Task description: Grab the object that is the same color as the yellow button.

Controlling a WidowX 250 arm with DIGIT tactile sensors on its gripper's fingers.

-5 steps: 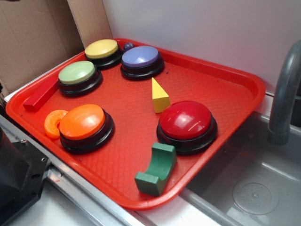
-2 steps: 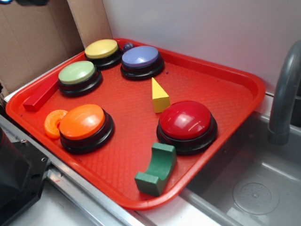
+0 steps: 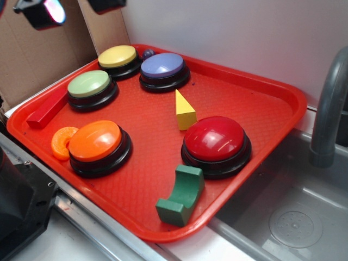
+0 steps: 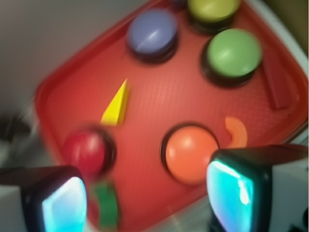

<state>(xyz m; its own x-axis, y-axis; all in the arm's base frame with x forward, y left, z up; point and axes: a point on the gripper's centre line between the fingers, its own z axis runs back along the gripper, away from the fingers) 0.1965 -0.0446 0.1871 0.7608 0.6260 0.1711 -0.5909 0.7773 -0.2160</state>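
Note:
The yellow wedge block thins to a narrow tip (image 3: 176, 94) opposite its bulk, so my gripper should next grab the block by its thick end (image 3: 186, 117).
The object, a small yellow wedge block (image 3: 185, 111), lies flat near the middle of the red tray (image 3: 261, 103), between the purple and red buttons. In the wrist view the object (image 4: 116, 105) is seen from high above and blurred. The yellow button (image 3: 117, 56) sits at the tray's far left corner and shows at the top edge of the wrist view as the yellow button (image 4: 213, 8). My gripper (image 3: 73, 6) hangs high above the middle of the tray's near side, far from the wedge. The gripper (image 4: 147, 200) is open with nothing between its fingers.
On the tray are a pale green button (image 3: 89, 84), a purple button (image 3: 162, 66), an orange button (image 3: 95, 140), a red button (image 3: 215, 139), a green arch block (image 3: 182, 194), an orange ring (image 3: 61, 140) and a red bar (image 3: 48, 110). A sink (image 3: 293, 217) and faucet (image 3: 329, 109) lie to the right.
My gripper's fingers have come down into the top left of the exterior view. Nothing on the tray has moved.

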